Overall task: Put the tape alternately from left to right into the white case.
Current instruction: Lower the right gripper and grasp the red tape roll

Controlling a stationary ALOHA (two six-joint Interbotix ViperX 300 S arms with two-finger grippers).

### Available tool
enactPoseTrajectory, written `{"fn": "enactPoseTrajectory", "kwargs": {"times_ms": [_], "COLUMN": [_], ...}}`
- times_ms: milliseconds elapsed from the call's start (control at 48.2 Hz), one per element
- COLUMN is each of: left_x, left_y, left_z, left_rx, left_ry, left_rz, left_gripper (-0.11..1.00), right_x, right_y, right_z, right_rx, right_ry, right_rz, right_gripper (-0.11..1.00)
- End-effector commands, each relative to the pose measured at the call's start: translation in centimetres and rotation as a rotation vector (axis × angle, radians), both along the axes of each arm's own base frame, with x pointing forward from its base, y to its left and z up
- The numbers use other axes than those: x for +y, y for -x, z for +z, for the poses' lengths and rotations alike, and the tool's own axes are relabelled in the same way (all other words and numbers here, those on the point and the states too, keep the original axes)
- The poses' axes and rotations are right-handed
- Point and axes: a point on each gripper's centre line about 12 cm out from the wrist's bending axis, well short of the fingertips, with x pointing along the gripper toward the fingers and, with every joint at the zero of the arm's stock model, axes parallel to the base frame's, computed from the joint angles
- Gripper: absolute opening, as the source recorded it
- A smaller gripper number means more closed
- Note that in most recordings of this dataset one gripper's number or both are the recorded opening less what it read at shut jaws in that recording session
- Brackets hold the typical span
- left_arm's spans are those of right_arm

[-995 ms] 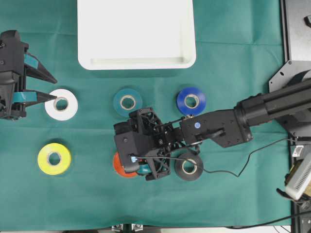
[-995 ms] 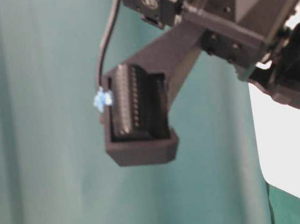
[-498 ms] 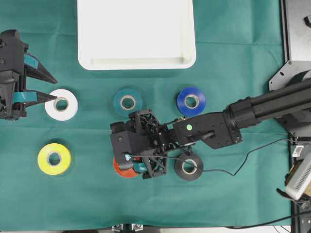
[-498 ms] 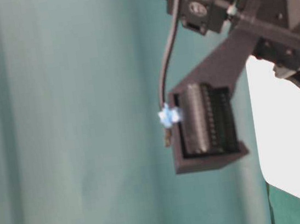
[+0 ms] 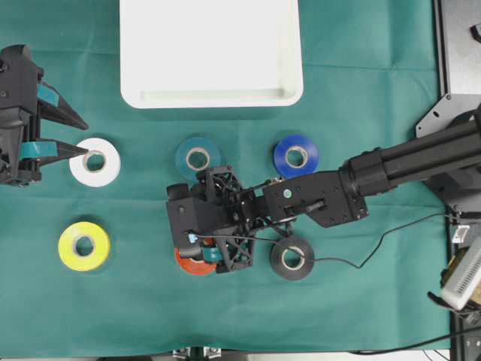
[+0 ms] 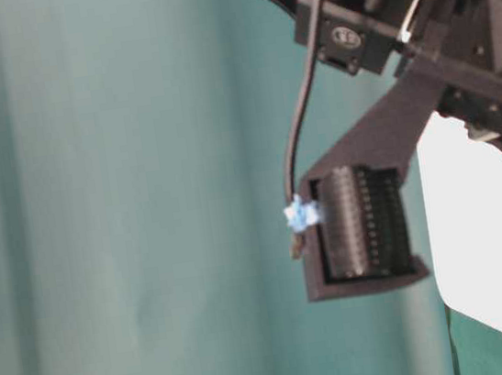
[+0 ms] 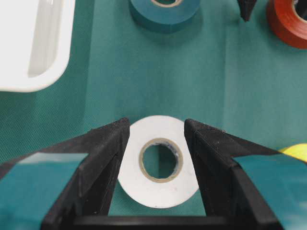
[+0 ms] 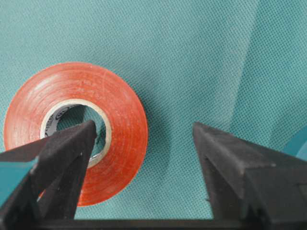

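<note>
The red tape is wider across its full width than the open fingers of the robot's right gripper, which will next grab the tape by its ring side (image 8: 127, 135).
The white case (image 5: 210, 96) lies at the top middle, with nothing in it. Six rolls of tape rest on the green cloth: white (image 5: 95, 162), teal (image 5: 198, 158), blue (image 5: 296, 156), yellow (image 5: 84, 246), red (image 5: 188, 265) and black (image 5: 291, 259). My left gripper (image 5: 81, 137) is open at the white tape (image 7: 158, 191), one finger on each side of it, apart from it. My right gripper (image 5: 204, 254) hangs low over the red tape (image 8: 76, 129), open. One of its fingers (image 8: 72, 148) is over the roll's core, the other (image 8: 225, 153) over bare cloth beside it.
The right arm (image 5: 338, 199) reaches across the middle, between the blue and black rolls, with a thin black cable (image 5: 361, 263) trailing from it. In the left wrist view the case's corner (image 7: 33, 72), the teal roll (image 7: 165, 12) and the red roll (image 7: 288, 24) lie ahead.
My right gripper has shifted slightly left over the red tape and its jaws have narrowed. The left gripper and all the rolls have stayed put.
</note>
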Motion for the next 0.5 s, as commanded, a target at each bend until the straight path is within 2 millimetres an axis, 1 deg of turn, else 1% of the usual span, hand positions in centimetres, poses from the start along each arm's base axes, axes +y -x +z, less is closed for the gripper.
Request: {"fn": "enactPoseTrajectory", "kwargs": {"times_ms": [0,21,145,187,477], "left_x": [-0.04,-0.05,-0.04,-0.04,-0.04], "left_y": [-0.42,-0.41,-0.37,-0.38,-0.37], "left_z": [0.79,0.82,0.77,0.79,0.77], "left_rx": [-0.026,-0.028,-0.026,-0.028,-0.026], "left_ry": [-0.001,0.001,-0.001,-0.001,-0.001], "left_rz": [-0.002,-0.002,-0.002,-0.002,-0.002], "left_gripper": [1.0,1.0,1.0,1.0,1.0], "right_x": [-0.04,-0.03,0.06,0.05,0.52], "right_y": [-0.71,-0.73,-0.81,-0.8,-0.71], "right_z": [2.33,2.36,2.54,2.54,2.73], "right_rx": [-0.054,-0.053,-0.047,-0.043,-0.031], "right_ry": [-0.012,-0.011,-0.008,-0.006,0.033], "right_rz": [-0.002,-0.003,0.001,0.002,0.041], "right_gripper": [0.75,0.7,0.33,0.25,0.24]}}
